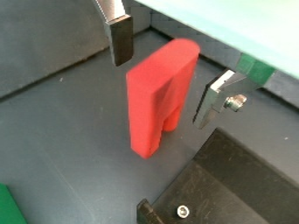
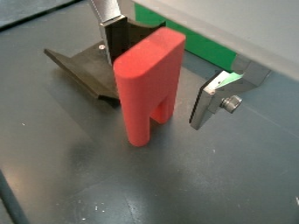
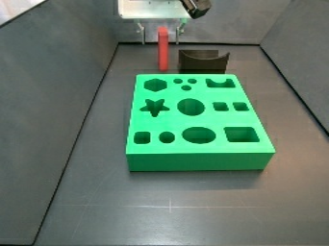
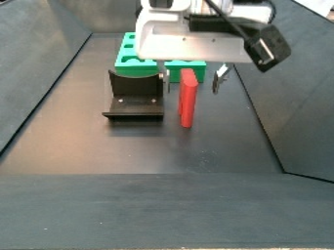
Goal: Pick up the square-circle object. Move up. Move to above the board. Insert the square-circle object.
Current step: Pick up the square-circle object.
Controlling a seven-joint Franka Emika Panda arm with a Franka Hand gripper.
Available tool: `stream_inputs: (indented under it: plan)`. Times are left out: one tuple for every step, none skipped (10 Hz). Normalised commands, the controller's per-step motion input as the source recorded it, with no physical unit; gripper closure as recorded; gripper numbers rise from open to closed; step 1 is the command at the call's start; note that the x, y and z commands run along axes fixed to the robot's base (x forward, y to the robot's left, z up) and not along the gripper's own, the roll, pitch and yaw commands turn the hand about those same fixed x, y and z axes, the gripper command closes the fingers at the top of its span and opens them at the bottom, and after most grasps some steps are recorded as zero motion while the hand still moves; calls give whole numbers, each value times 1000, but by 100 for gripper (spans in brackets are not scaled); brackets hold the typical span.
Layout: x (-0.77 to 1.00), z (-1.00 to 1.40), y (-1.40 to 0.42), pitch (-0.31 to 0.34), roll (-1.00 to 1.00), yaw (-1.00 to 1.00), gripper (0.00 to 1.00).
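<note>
The gripper grabs the square-circle object by its upper part next, to insert the object into the board.
The square-circle object is a tall red peg standing upright on the dark floor, seen in both wrist views and both side views. My gripper is open and straddles the peg's upper part. One finger and the opposite finger each stand a small gap away from it. In a side view the gripper hangs behind the board, a thick green slab with many shaped holes. The board's edge shows in another side view.
The fixture, a dark L-shaped bracket, stands just beside the peg. Grey walls enclose the floor on the sides and the back.
</note>
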Motion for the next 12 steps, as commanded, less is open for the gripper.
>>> stream_inputs:
  plan:
    - [0, 0, 0, 0, 0, 0, 0]
    - [0, 0, 0, 0, 0, 0, 100]
    - [0, 0, 0, 0, 0, 0, 100]
    - [0, 0, 0, 0, 0, 0, 100]
    - [0, 0, 0, 0, 0, 0, 100]
    - [0, 0, 0, 0, 0, 0, 100]
    - [0, 0, 0, 0, 0, 0, 100]
    - [0, 0, 0, 0, 0, 0, 100]
    - [0, 0, 0, 0, 0, 0, 100]
    - [0, 0, 0, 0, 0, 0, 100]
    - [0, 0, 0, 0, 0, 0, 100]
    - [0, 0, 0, 0, 0, 0, 100]
